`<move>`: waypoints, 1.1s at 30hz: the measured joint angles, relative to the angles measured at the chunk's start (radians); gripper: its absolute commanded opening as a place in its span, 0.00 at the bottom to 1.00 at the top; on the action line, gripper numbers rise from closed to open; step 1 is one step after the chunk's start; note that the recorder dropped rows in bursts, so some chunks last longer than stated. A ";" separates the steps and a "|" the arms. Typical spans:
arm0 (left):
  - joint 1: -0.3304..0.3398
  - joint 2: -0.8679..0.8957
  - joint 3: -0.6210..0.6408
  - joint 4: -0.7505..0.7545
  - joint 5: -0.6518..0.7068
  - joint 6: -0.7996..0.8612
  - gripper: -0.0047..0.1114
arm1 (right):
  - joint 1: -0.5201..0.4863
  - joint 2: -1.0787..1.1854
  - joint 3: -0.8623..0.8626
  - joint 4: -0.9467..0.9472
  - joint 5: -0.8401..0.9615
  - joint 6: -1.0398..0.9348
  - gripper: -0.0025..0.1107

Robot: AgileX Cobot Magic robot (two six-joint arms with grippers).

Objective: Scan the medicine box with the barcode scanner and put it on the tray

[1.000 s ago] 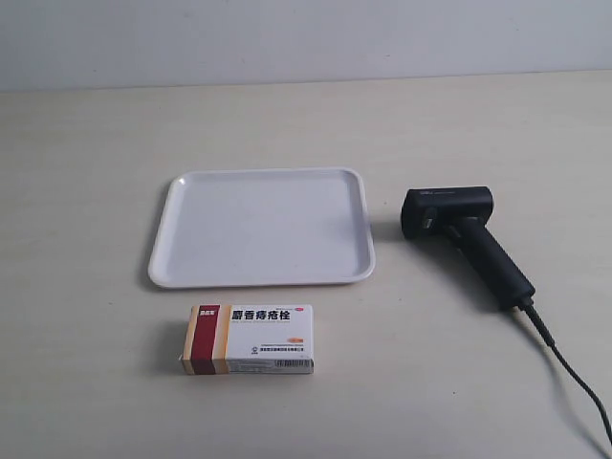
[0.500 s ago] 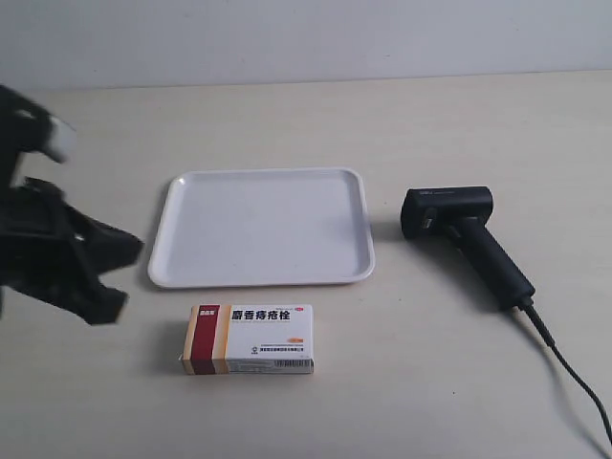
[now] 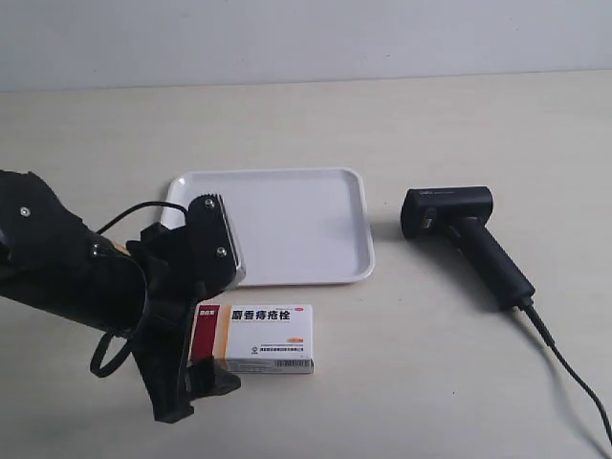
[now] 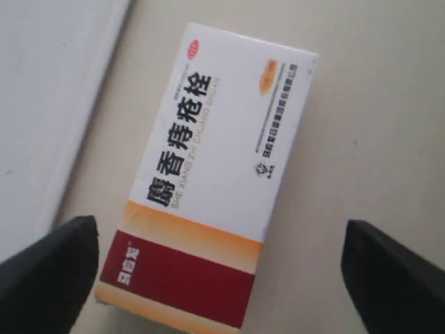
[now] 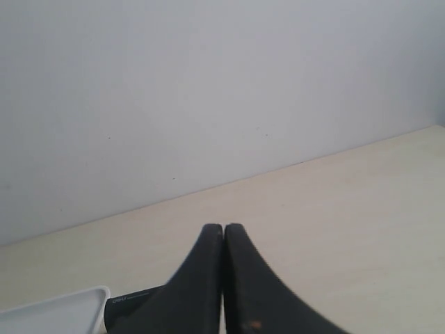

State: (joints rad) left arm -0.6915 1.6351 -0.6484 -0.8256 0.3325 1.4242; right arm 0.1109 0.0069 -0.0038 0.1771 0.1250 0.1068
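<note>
The medicine box's barcode [image 3: 293,363] should stay free for the scan, so my left gripper should next grab the medicine box by its red end [image 3: 206,335].
The medicine box [image 3: 260,338] lies flat on the table in front of the tray [image 3: 287,222], with its dark red and tan band toward the arm at the exterior view's left. That arm is the left one. My left gripper [image 3: 210,314] is open, one finger on each side of the box's [image 4: 222,160] red end, not touching it. The black barcode scanner [image 3: 464,237] lies right of the tray, untouched. My right gripper [image 5: 224,229] is shut on nothing, raised, with the scanner's head [image 5: 132,304] and a tray corner [image 5: 69,309] behind it. It is outside the exterior view.
The scanner's thin black cable [image 3: 569,373] runs off the front right of the table. A pale wall [image 3: 306,38] rises behind the table's far edge. The tray's rim [image 4: 83,118] lies close beside the box in the left wrist view.
The left arm has swung in from the exterior view's left edge to the medicine box, its open fingers now either side of the red end. Box, tray and scanner have not moved.
</note>
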 measured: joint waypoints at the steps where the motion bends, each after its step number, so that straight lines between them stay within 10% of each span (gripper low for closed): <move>1: 0.000 0.012 0.000 -0.009 0.000 0.022 0.84 | 0.000 0.000 0.000 0.000 0.000 0.000 0.03; 10: 0.000 0.108 0.000 -0.219 -0.036 0.311 0.76 | 0.000 0.000 0.000 0.000 0.000 0.000 0.03; 20: 0.000 0.139 -0.027 -0.277 -0.046 0.380 0.06 | 0.000 0.000 0.000 0.000 0.000 0.000 0.03; 33: 0.062 -0.113 -0.099 -0.161 -0.002 0.380 0.04 | 0.000 0.202 -0.032 0.059 -0.065 0.015 0.03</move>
State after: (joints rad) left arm -0.6293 1.5226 -0.7475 -0.9870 0.3305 1.8046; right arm 0.1109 0.2093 -0.0356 0.2363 0.0599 0.1221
